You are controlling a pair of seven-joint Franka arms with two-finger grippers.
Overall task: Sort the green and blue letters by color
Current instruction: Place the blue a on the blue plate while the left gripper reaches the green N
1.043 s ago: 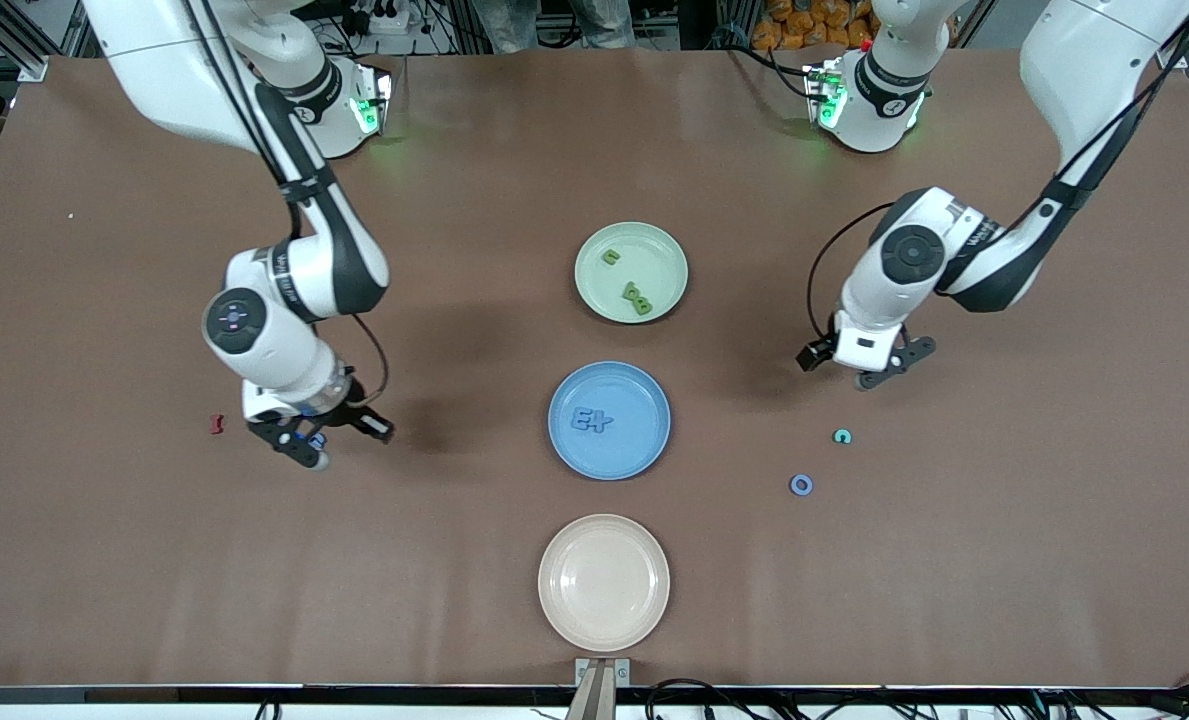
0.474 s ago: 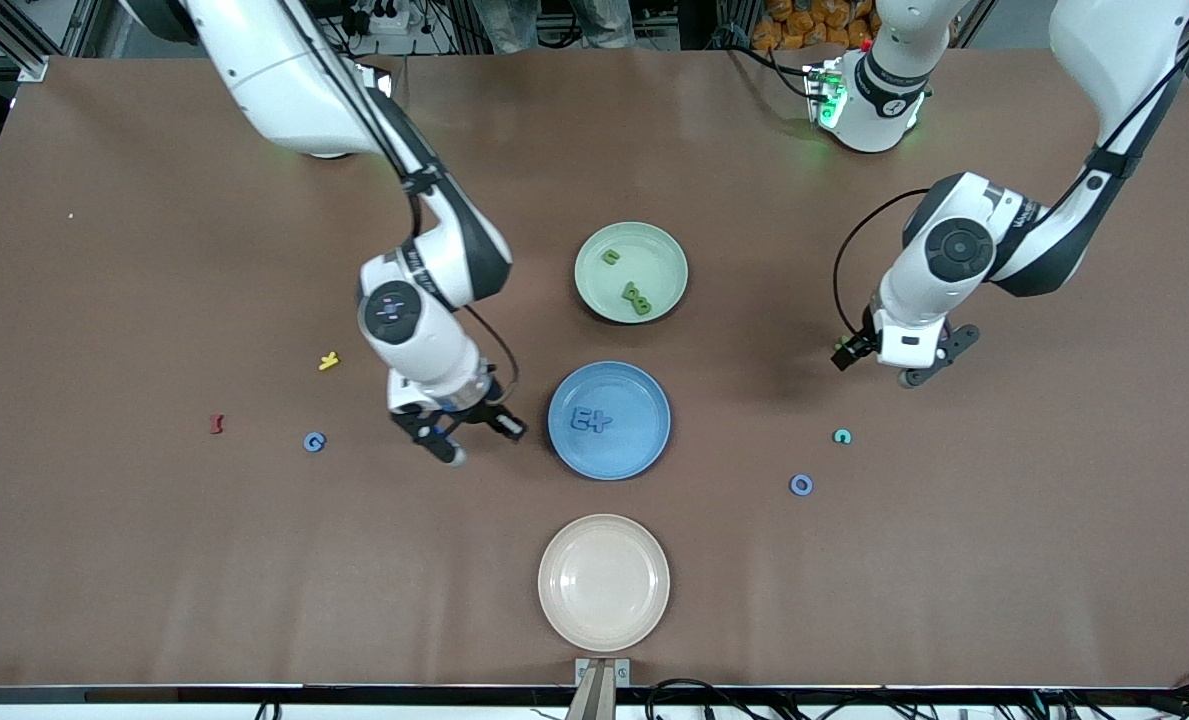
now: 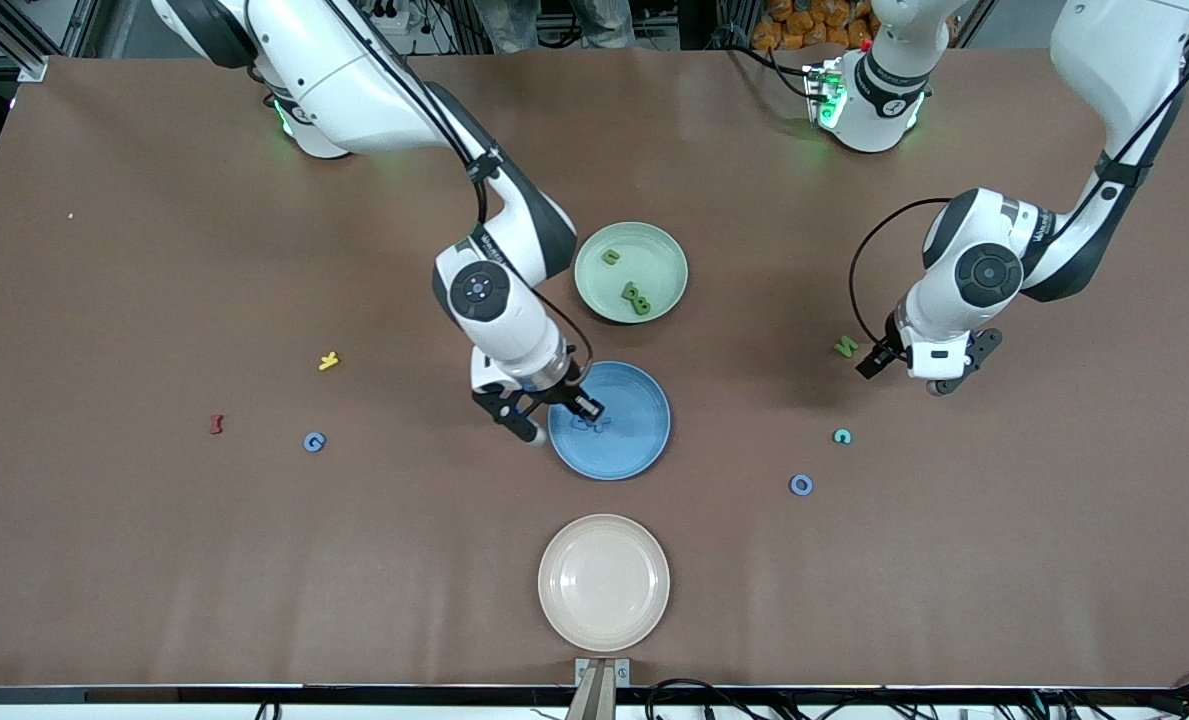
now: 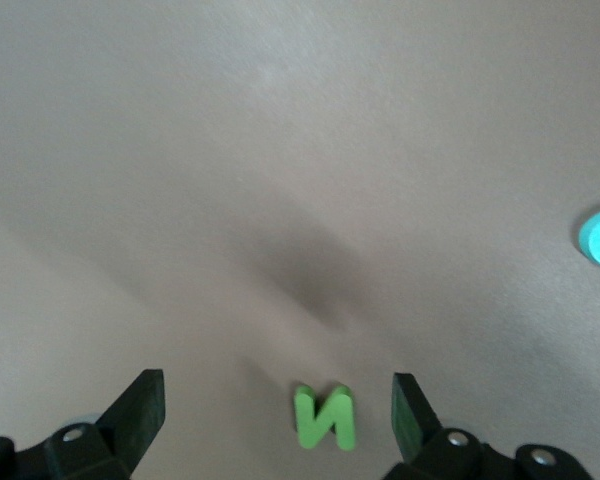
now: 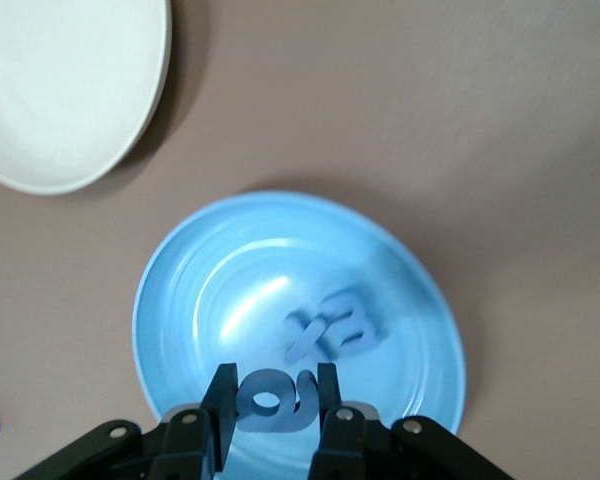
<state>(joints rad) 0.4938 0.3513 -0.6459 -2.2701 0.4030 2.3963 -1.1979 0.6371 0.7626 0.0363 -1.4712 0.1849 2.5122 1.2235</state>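
The green N should be grabbed next by its upright strokes with my left gripper, so that the green letters get sorted onto the green plate [image 3: 604,290].
My right gripper [image 3: 542,412] is shut on a blue letter [image 5: 275,400] and holds it over the rim of the blue plate [image 3: 644,445], which holds two blue letters [image 5: 335,333]. My left gripper [image 3: 909,372] is open and empty, up above a green N [image 3: 845,347] that lies on the table; the N also shows between the jaws in the left wrist view [image 4: 325,417]. The green plate [image 3: 604,290] holds green letters [image 3: 637,297]. A blue letter [image 3: 314,441], a blue O [image 3: 801,485] and a teal letter [image 3: 841,436] lie loose on the table.
A cream plate [image 3: 604,582] stands nearer the front camera than the blue plate. A yellow letter [image 3: 329,361] and a dark red letter [image 3: 217,424] lie toward the right arm's end of the table.
My right gripper has carried the blue letter from the right arm's end of the table to over the blue plate. My left gripper has shifted toward its own end, uncovering the green N.
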